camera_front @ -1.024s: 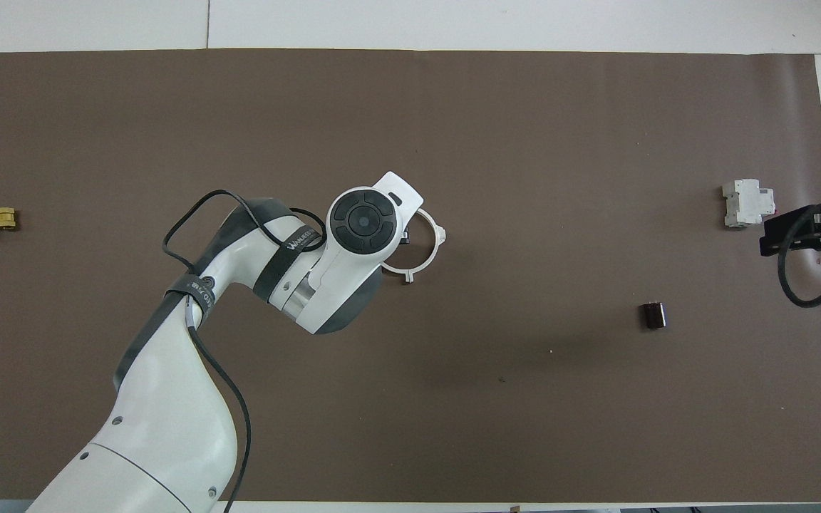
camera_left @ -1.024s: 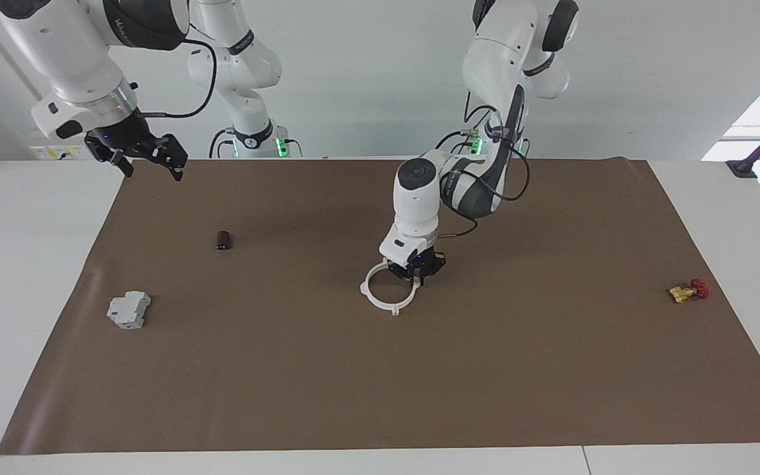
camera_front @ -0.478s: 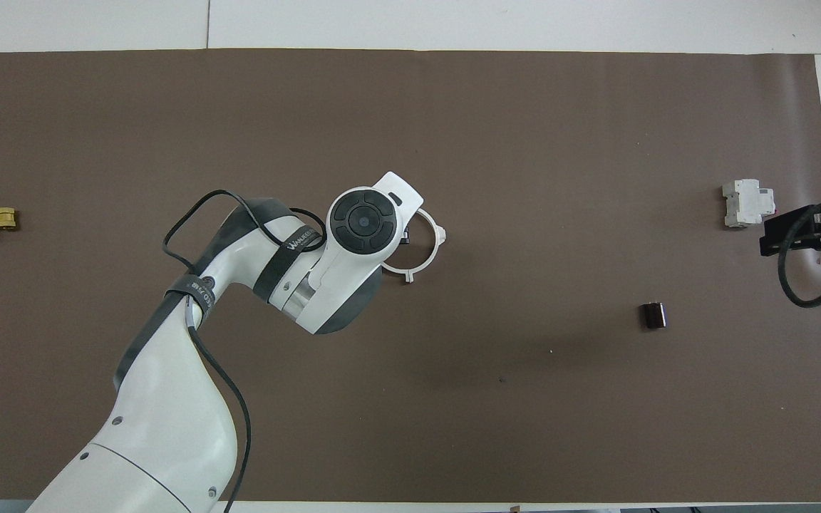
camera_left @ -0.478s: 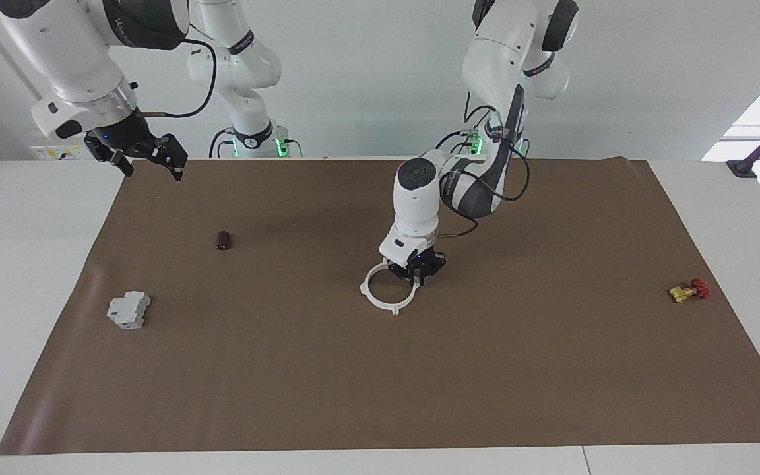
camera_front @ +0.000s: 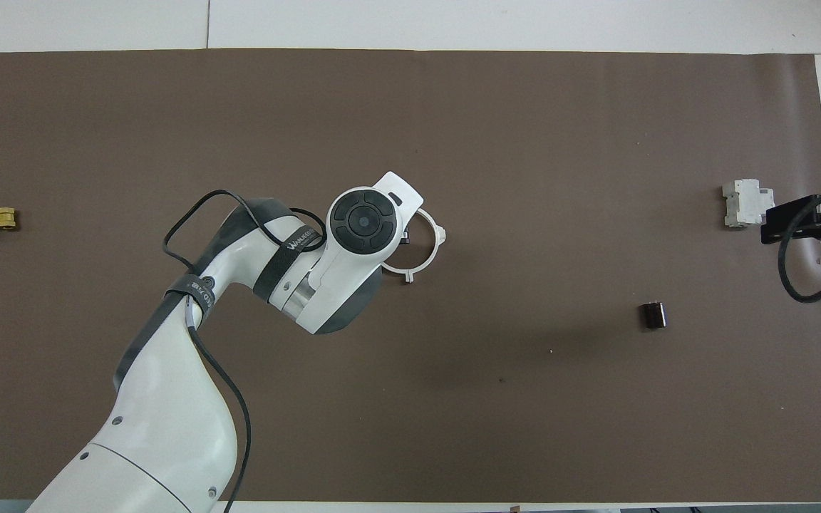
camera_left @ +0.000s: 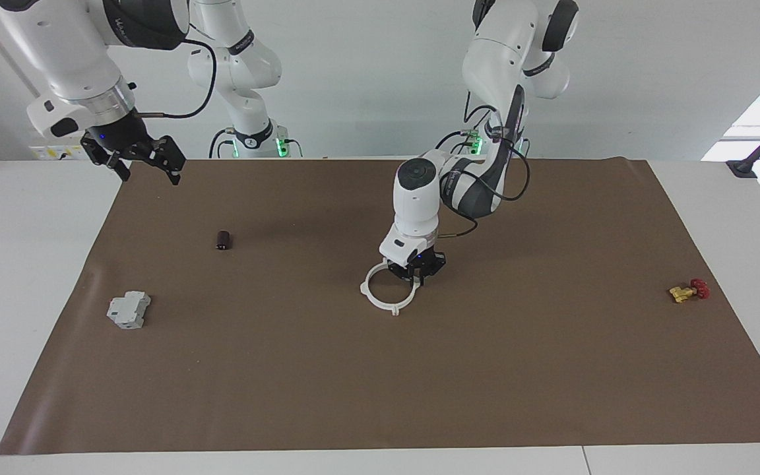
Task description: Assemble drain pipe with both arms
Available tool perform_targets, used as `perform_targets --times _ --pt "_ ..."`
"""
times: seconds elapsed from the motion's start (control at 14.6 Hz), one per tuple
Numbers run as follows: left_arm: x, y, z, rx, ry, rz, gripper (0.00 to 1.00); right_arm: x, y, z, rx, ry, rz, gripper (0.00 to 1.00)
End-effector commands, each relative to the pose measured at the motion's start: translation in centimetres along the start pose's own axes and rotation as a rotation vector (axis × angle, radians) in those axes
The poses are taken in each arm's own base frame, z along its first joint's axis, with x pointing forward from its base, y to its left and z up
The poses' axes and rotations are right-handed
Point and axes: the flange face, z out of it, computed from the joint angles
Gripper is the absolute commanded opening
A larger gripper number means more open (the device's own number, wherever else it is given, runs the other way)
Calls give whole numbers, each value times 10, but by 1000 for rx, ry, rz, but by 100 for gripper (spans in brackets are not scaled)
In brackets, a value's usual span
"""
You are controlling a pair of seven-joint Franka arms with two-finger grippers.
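The white ring (camera_front: 439,244) lies flat on the brown mat in my left gripper in the overhead view, so it is time for my left gripper to release it.
The plastic part (camera_left: 373,302) is one flat white ring with small outer tabs, lying on the brown mat near the table's middle; it also shows in the overhead view (camera_front: 430,255). My left gripper (camera_left: 419,277) is down at the mat and shut on the ring's rim on the side toward the left arm's end. In the overhead view the left hand (camera_front: 364,224) covers that part of the ring. My right gripper (camera_left: 148,173) is open and empty, raised over the mat's edge at the right arm's end; it also shows in the overhead view (camera_front: 795,224).
A grey boxy block (camera_left: 128,310) lies at the right arm's end. A small dark cylinder (camera_left: 223,240) lies nearer to the robots than the block. A yellow-and-red valve piece (camera_left: 689,290) lies at the left arm's end.
My right gripper has shifted a little at the same height, still open. The left gripper and the ring have not moved.
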Motion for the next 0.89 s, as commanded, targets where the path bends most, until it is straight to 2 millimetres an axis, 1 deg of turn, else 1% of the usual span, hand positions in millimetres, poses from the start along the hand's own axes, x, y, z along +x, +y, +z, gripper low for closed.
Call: perform_targets --times 0.0,0.07,0.14,0.2,0.27,0.34,0.48,0.55,0.61,0.75,0.82 --pt "-8 -2 3 6 12 9 19 0 2 -2 13 8 -19 100" --pt "-6 -4 -1 2 15 3 46 0 2 -2 13 10 -19 100" --pt "-4 -7 -14 -9 27 1 72 0 2 -2 13 11 -19 100" --pt "-2 -13 -24 -13 36 -8 93 0 1 -2 13 10 -21 100" --pt "0 -21 -34 -19 44 -17 100 0 1 -2 13 10 -21 100" --pt "8 -36 -45 -29 57 -45 100 0 1 -2 13 10 -21 100" --pt "15 -60 -67 -41 78 -81 100 0 1 -2 13 10 -21 100" --pt "19 -74 -70 -40 79 -103 100 0 1 -2 13 8 -21 100" --pt "25 -88 -69 -32 73 -127 100 0 1 -2 13 8 -21 100" --pt "36 -123 -75 -4 48 -177 100 0 1 -2 13 10 -21 100" --pt "39 -142 -82 0 48 -186 100 0 1 -2 13 10 -21 100"
